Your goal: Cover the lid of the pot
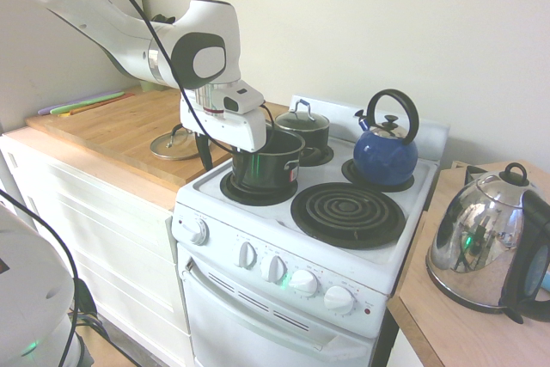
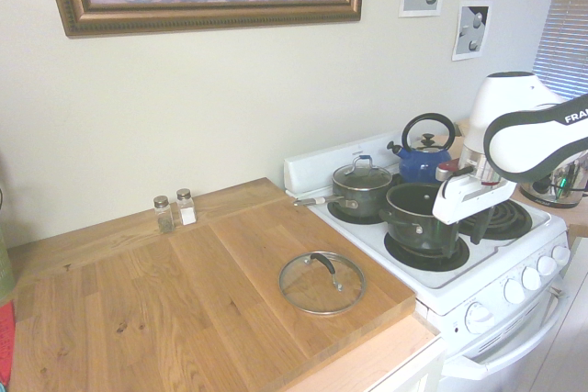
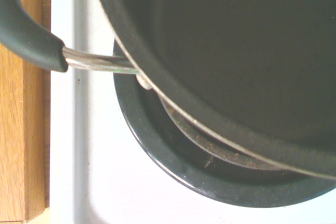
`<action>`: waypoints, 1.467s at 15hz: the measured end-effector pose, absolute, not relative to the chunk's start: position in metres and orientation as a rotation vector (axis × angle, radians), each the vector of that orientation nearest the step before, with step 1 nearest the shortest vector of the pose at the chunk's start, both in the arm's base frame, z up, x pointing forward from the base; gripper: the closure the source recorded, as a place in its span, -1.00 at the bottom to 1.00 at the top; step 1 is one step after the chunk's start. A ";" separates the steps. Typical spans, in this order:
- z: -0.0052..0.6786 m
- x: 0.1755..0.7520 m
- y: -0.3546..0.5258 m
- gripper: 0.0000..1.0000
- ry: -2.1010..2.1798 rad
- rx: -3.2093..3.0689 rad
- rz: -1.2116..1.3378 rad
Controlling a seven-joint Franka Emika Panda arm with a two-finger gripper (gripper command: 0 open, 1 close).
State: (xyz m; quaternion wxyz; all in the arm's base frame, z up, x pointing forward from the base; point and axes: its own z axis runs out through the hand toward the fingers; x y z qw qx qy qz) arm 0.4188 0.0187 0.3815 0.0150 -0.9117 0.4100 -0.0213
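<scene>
The lid's wide glass disc (image 2: 308,289) lies flat on the counter, so my gripper will next grab the lid by its raised black loop handle (image 2: 323,262).
The pot (image 1: 268,161) (image 2: 421,218) (image 3: 236,51) is dark, glossy and uncovered, and sits on the stove's front burner nearest the wooden counter. Its short loop handle (image 3: 31,30) reaches out toward the counter edge. The lid (image 1: 174,143) (image 2: 322,282), clear glass with a metal rim and a black loop handle, lies flat on the counter, apart from the pot. My gripper (image 1: 225,156) (image 2: 467,227) hangs open and holds nothing, low beside the pot's front rim.
A smaller lidded pot (image 1: 302,131) (image 2: 361,185) occupies the back burner, with a blue kettle (image 1: 384,152) beside it. The bare coil burner (image 1: 347,212) is at the front. A chrome kettle (image 1: 485,242) stands on the far counter. Two shakers (image 2: 175,211) stand by the wall.
</scene>
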 end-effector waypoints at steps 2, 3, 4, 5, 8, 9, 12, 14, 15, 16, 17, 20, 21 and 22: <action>0.380 0.419 0.018 -1.00 1.265 -2.853 -0.066; 0.380 0.420 0.018 -1.00 1.267 -2.855 -0.067; 0.381 0.420 0.020 -1.00 1.287 -2.849 -0.071; 0.383 0.420 0.023 -1.00 1.312 -2.848 -0.084; 0.381 0.408 0.049 -1.00 1.339 -2.885 -0.084; 0.380 0.400 0.062 -1.00 1.333 -2.905 -0.080; 0.388 0.377 0.098 -1.00 1.275 -2.961 -0.082; 0.398 0.367 0.122 -1.00 1.202 -2.985 -0.092; 0.403 0.365 0.134 -1.00 1.162 -2.998 -0.098; 0.407 0.364 0.147 -1.00 1.122 -3.013 -0.098; 0.412 0.367 0.161 -1.00 1.083 -3.026 -0.093; 0.417 0.393 0.202 -1.00 0.979 -3.051 -0.057; 0.419 0.404 0.215 -1.00 0.954 -3.052 -0.039; 0.422 0.415 0.225 -1.00 0.933 -3.053 -0.021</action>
